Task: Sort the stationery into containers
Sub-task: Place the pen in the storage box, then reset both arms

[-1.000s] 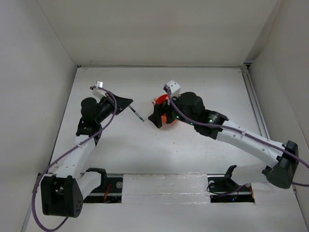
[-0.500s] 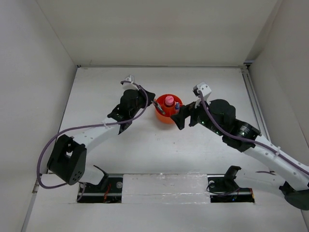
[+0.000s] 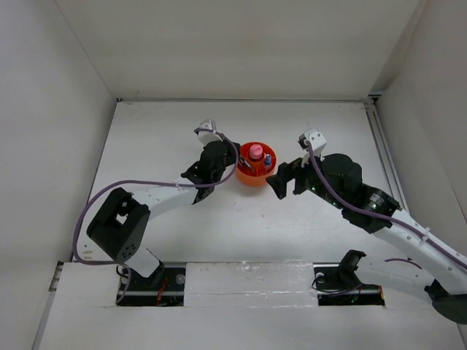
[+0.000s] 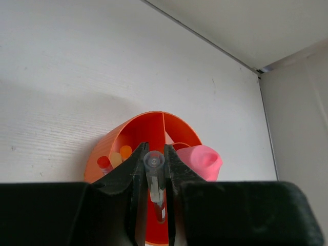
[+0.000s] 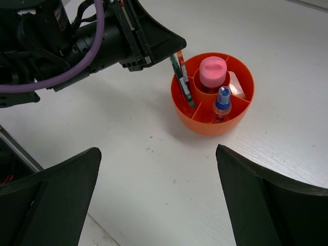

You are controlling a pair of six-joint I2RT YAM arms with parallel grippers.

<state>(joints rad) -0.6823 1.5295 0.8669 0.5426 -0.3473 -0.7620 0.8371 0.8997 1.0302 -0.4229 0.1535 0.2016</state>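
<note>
The pen's lower end is inside the sides of the organiser's section, so my left gripper should open and the pen would land in the organiser.
The round orange organiser stands mid-table; it also shows in the left wrist view and the right wrist view. Its central cup holds the pink capped bottle. A clear blue-capped bottle and a pinkish eraser piece sit in ring compartments. My left gripper is shut on a pen with its lower end inside the organiser's left compartment, beside other pens. My right gripper is open and empty, to the right of the organiser and apart from it.
White walls enclose the table at the left, back and right. A metal rail runs along the right edge. Both arm bases stand at the near edge.
My left gripper has carried the pen from the left side of the table to the organiser and lowered its tip into a compartment. My right arm has drawn back from the organiser to the right.
</note>
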